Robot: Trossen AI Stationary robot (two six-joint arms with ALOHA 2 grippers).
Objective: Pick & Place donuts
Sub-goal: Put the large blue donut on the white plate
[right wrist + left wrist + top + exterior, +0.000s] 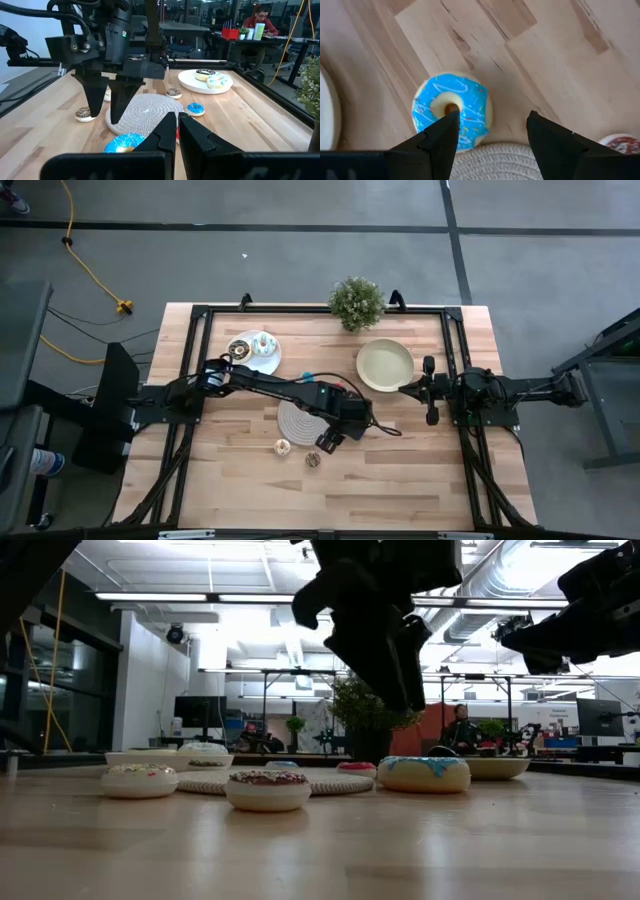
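Observation:
My left gripper should next put the blue-iced donut (423, 773) on the white plate with the other donuts, so it should grab the donut by its ring.
A blue-iced donut (452, 110) lies flat on the wooden table beside the woven mat (300, 418). My left gripper (492, 115) hangs open above it, pointing steeply down. One finger stands over the donut's hole and the other over bare wood; the low view shows the fingers clear of the blue donut (423, 773). In the high view the gripper (330, 442) hides the donut. My right gripper (175, 131) is shut, with nothing in it, at the table's right side.
A white-iced donut (283, 446) and a brown one (313, 459) lie near the front of the mat. A small blue donut (307, 376) lies behind it. A white plate (268, 363) holds donuts, a cream-yellow plate (385, 365) sits centre right, and a plant (357, 302) stands at the far edge.

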